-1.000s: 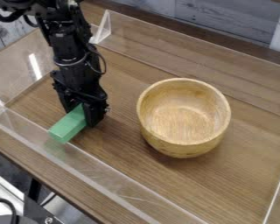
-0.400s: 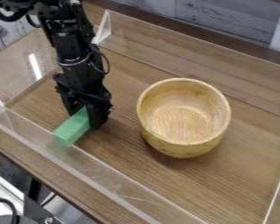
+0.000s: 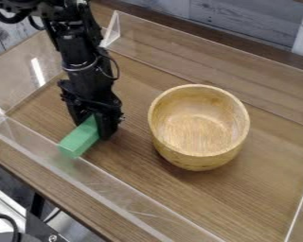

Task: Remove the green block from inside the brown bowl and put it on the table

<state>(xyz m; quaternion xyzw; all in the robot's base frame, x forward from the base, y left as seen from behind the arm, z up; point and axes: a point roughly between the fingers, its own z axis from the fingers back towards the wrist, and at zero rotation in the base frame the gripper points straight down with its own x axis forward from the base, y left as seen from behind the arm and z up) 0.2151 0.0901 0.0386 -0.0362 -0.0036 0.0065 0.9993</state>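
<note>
The lower end of the green block [image 3: 77,141] is over the table, so my gripper should release now and the block would come to rest.
The green block [image 3: 77,141] hangs tilted just over the table [image 3: 141,175], left of the brown bowl [image 3: 199,125], its lower end near or on the wood. My gripper [image 3: 91,124] is shut on the block's upper end, fingers pointing down. The bowl is round, light tan, and has nothing inside. The black arm rises toward the upper left corner.
Low clear acrylic walls [image 3: 65,175] edge the table along the front and left, close to the block. A clear upright panel [image 3: 113,33] stands behind the arm. Bare wood lies between block and bowl and to the bowl's right.
The gripper and block have shifted very slightly to the right and down; otherwise nothing moved.
</note>
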